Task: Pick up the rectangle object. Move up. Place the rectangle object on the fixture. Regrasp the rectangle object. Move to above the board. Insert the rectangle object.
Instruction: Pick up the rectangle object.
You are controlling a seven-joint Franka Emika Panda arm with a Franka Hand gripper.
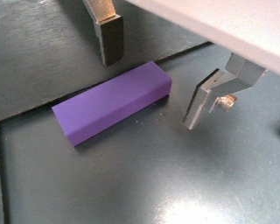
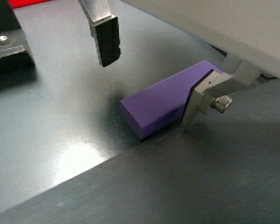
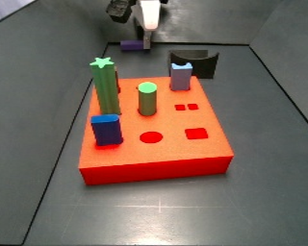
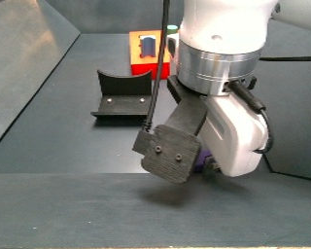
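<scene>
I will next grab the purple bar by one of its square ends with my gripper. Then I will lay the bar on the black fixture (image 3: 195, 62).
The rectangle object (image 1: 112, 101) is a purple bar lying flat on the dark floor. It shows in both wrist views (image 2: 166, 101) and as a small purple patch at the far end of a side view (image 3: 131, 44). My gripper (image 1: 152, 74) is open and empty, just above the bar, with one finger (image 1: 111, 41) on one side and the other finger (image 1: 201, 103) on the other. It shows astride the bar in the wrist view (image 2: 152, 80). The black fixture (image 3: 195, 62) stands beside the red-orange board (image 3: 183, 144). The arm hides most of the bar in the side view (image 4: 217, 97).
On the board stand a green star post (image 3: 104, 86), a green cylinder (image 3: 146, 98), a blue block (image 3: 107, 129) and a lavender peg (image 3: 181, 75). The fixture (image 4: 123, 94) also shows in a side view, before the board (image 4: 148, 51). Dark walls ring the floor.
</scene>
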